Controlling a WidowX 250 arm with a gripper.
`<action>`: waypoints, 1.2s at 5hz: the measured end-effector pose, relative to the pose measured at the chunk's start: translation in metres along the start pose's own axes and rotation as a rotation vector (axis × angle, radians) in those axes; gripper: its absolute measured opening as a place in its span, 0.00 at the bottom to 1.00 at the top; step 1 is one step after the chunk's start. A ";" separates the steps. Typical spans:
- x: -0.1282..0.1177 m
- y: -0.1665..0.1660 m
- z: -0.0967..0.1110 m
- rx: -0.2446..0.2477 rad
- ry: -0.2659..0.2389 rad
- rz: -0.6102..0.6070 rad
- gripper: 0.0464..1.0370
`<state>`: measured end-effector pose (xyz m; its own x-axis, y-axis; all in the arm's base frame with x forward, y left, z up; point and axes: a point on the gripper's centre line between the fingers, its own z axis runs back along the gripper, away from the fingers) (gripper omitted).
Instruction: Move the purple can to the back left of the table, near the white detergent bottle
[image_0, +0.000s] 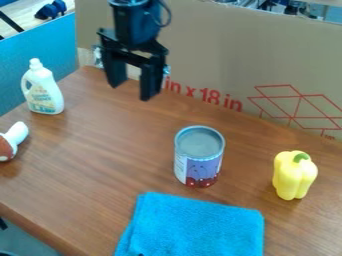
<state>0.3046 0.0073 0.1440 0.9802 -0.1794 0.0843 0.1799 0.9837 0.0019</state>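
I should next grab the can (198, 156) with my gripper by the can's upper rim, so that I can shift the can closer to the white detergent bottle.
The black gripper (132, 90) hangs above the back left part of the wooden table, open, with nothing between its fingers. To its lower right a can (198, 156) with a purple label and red fruit pictures stands upright, apart from the gripper. A white detergent bottle (44, 90) stands to the gripper's left. The yellow bell pepper (294, 175) with a green stem is on the right side. A folded blue towel (195, 227) lies at the front, just below the can.
At the left edge lies a white and reddish-brown mushroom-like object (13, 140). A cardboard sheet (220, 60) with red print stands along the table's back edge, and a blue panel (40, 60) is behind the bottle. The wooden table (100, 165) has its front edge at lower left.
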 end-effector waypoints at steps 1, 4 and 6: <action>0.002 -0.016 0.001 0.013 -0.037 -0.088 0.96; 0.016 -0.076 -0.021 -0.003 -0.017 -0.252 0.96; 0.018 -0.086 -0.040 -0.007 0.030 -0.248 0.96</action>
<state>0.3104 -0.0814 0.1054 0.9079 -0.4158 0.0524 0.4158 0.9094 0.0119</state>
